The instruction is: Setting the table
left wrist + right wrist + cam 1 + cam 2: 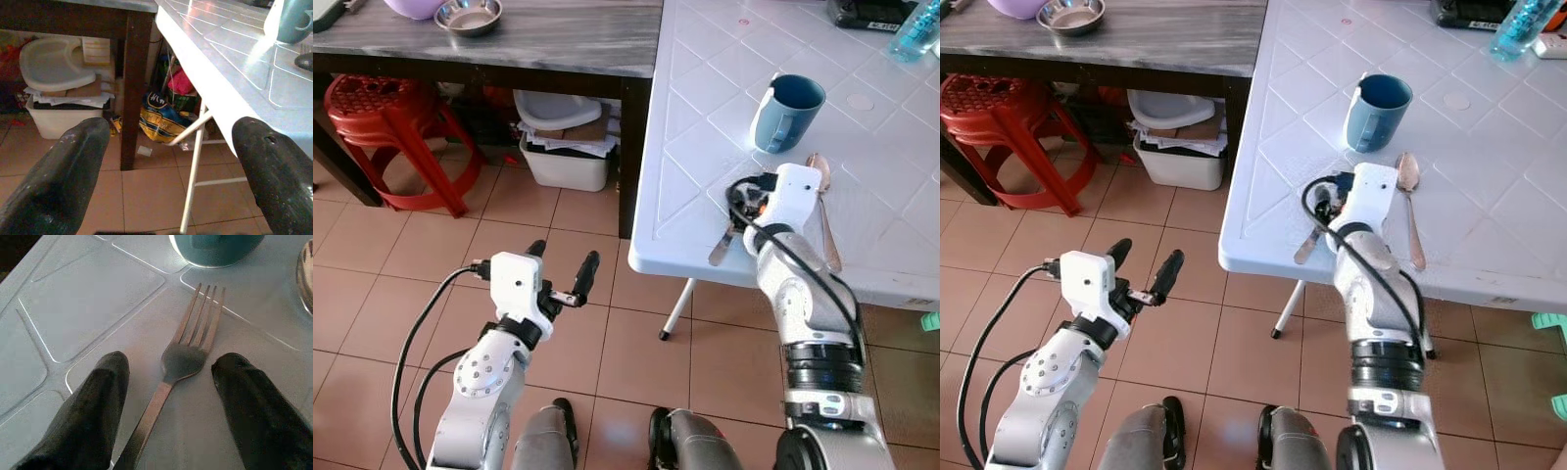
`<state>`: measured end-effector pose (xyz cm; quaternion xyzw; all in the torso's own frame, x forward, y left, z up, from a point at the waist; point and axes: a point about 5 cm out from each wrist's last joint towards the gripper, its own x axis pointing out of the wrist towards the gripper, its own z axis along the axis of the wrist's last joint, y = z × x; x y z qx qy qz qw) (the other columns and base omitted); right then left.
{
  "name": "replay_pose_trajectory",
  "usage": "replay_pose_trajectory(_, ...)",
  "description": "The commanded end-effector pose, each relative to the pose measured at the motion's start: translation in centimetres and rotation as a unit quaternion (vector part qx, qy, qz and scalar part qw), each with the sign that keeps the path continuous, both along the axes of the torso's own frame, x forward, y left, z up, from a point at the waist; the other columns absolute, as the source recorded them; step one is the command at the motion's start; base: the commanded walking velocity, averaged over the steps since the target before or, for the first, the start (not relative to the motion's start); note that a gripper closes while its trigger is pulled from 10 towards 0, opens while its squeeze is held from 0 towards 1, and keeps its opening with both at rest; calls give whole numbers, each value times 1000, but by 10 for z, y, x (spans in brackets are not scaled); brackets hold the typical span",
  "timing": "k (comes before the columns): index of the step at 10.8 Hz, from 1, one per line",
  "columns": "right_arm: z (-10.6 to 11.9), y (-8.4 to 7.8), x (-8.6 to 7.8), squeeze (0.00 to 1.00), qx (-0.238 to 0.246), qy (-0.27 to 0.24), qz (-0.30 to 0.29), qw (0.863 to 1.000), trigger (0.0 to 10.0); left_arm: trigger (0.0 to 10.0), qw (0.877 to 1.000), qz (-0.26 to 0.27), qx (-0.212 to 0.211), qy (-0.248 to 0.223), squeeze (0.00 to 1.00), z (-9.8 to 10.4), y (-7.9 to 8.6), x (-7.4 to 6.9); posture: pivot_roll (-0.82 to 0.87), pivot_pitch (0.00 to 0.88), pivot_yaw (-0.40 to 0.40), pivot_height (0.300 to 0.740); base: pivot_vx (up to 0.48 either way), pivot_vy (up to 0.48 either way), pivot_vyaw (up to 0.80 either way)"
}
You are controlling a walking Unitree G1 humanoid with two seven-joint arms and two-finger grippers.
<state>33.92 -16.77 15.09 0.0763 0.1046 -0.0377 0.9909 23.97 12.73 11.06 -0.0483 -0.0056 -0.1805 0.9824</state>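
Observation:
The right gripper grabs the fork by its narrow neck [164,388] next, to set a place beside the steel bowl.
On the white plastic table [705,147] a steel fork [181,362] lies near the front edge, its tines pointing at a blue mug [785,110]. A spoon [822,211] lies to the right of the fork, and the fork's handle [720,250] pokes out from under my right wrist. My right gripper [171,363] is low over the fork and open, with one black finger [98,396] on each side of the fork's neck, not touching it. My left gripper [563,262] hangs open and empty over the tiled floor, left of the table.
A dark table with a marble top [558,39] stands at the back left, carrying a steel bowl [468,16]. Under it are a red stool [382,108] and a white bin [566,162]. A bottle [913,29] and a black device [871,12] sit at the white table's far side.

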Motion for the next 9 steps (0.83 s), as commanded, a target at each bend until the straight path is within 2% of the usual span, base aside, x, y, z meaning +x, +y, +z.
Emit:
replay_pose_trajectory(1,-29,-4,-7,0,9,81,4,997,0,10000,1000,-8,3,6,0,-2,0,-2,-12,221,10,740,0,0,0)
replay_pose_trajectory(3,-41,-18,-10,0,26,126,13,992,0,10000,1000,-11,3,8,0,-2,-2,-1,-13,220,10,740,0,0,0)
replay_pose_trajectory(5,-46,-24,-12,0,23,139,18,990,0,10000,1000,-12,4,10,0,-3,-3,-3,-10,222,7,740,0,0,0)
replay_pose_trajectory(7,-50,-28,-15,0,12,147,32,989,0,10000,1000,-13,8,10,0,-3,-3,-3,-9,224,7,740,0,0,0)
replay_pose_trajectory(9,-49,-32,-15,0,-25,138,48,989,0,10000,1000,-14,9,11,0,-3,-3,-3,-10,225,10,740,0,0,0)
